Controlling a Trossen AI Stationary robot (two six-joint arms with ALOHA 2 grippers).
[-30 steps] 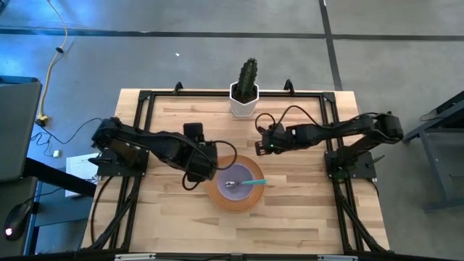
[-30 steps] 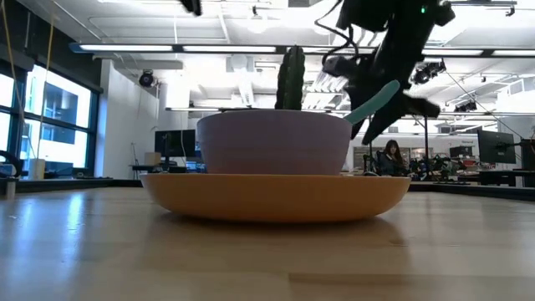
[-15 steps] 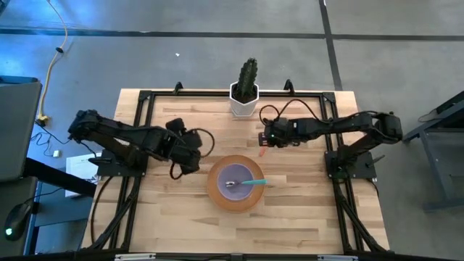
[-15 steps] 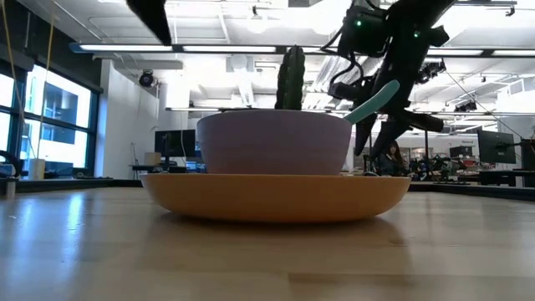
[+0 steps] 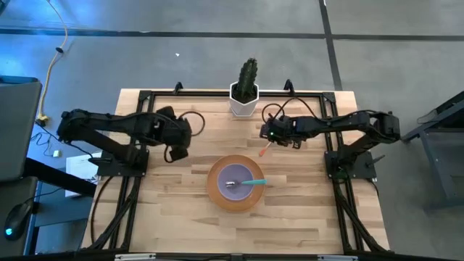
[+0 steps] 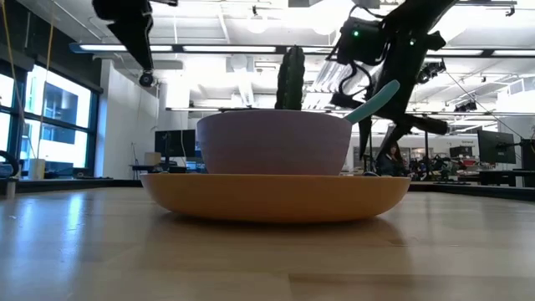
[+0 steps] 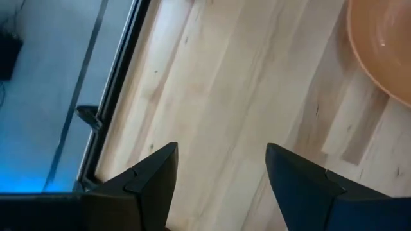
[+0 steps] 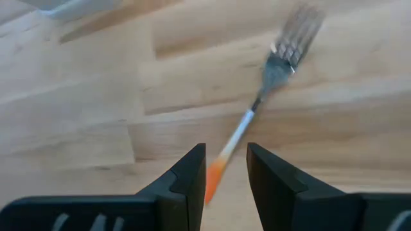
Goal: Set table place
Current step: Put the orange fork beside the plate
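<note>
My right gripper should next take hold of the fork by the top of its handle, near the head, so that it can lay the fork beside the orange plate [image 5: 217, 194].
The orange plate [image 5: 217, 194] lies at the table's middle with the lilac bowl [image 5: 230, 174] on it. The teal-handled spoon [image 5: 253, 181] rests in the bowl, its handle over the rim; it also shows in the low view [image 6: 374, 99]. The orange-handled fork [image 5: 266, 149] lies flat on the planks, far right of the plate. My right gripper [image 5: 269, 138] is low over it, open, its fingers on either side of the handle's orange end [image 8: 215, 178]. My left gripper [image 5: 175, 150] is open and empty, left of the plate, raised [image 6: 125, 25]. My right gripper comes at the fork from above and the table's right, its fingers [image 8: 189, 176] lying along the handle on either side of its orange end. The fork lies flat on the table. I cannot tell whether the fingers touch it.
A white pot with a green cactus [image 5: 244, 98] stands at the far edge, just left of my right gripper. The black rail frame [image 5: 148, 109] runs around the tabletop. Bare planks [image 5: 239, 232] lie near of the plate.
My left gripper has drawn back from the plate toward the table's left edge and come down a little. My right gripper has gone a little toward the far right and come down over the fork, which now shows on the planks. Plate, bowl and spoon have stayed.
</note>
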